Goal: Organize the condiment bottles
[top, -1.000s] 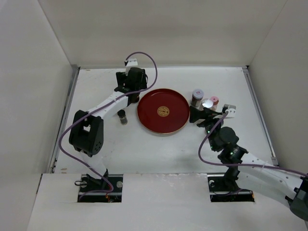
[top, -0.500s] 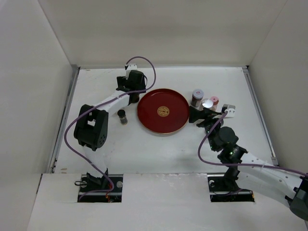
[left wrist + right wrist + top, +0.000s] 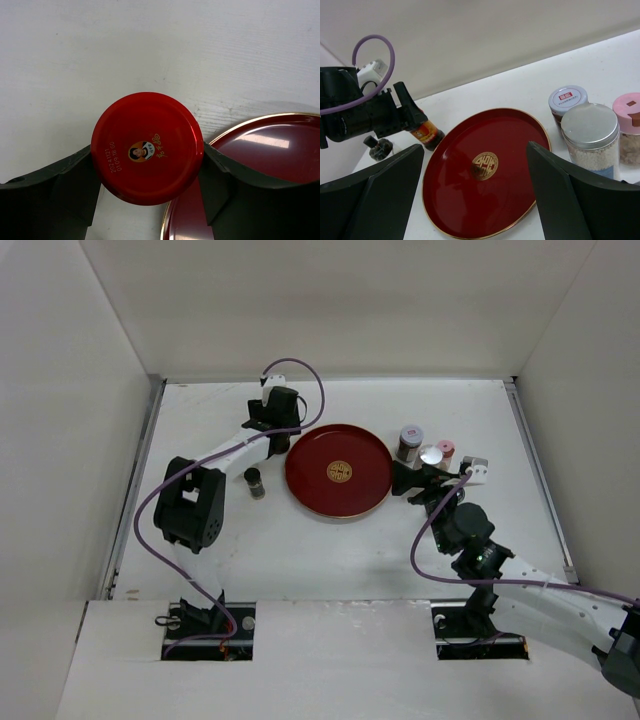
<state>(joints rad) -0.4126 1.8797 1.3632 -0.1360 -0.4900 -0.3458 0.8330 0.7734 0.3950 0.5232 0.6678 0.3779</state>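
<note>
My left gripper would lift the dark jar by its red lid's opposite sides.
My left gripper (image 3: 150, 159) is shut on the red-lidded dark jar (image 3: 147, 147), just off the left rim of the round red tray (image 3: 260, 150). In the right wrist view the jar (image 3: 424, 133) is upright beside the tray (image 3: 485, 200), with the left gripper (image 3: 402, 112) over it. In the top view this gripper (image 3: 276, 443) is at the tray's (image 3: 338, 498) left edge. My right gripper (image 3: 475, 200) is open and empty and faces the tray from its right side (image 3: 410, 480). A black-capped dark bottle (image 3: 255, 481) stands left of the tray.
Three jars stand together right of the tray: one with a white and red lid (image 3: 567, 100), a grey-lidded one (image 3: 590, 126) and a pink-lidded one (image 3: 628, 109). White walls enclose the table on the left, back and right.
The left arm has moved down and now has the jar in its grip. The right arm has hardly moved.
</note>
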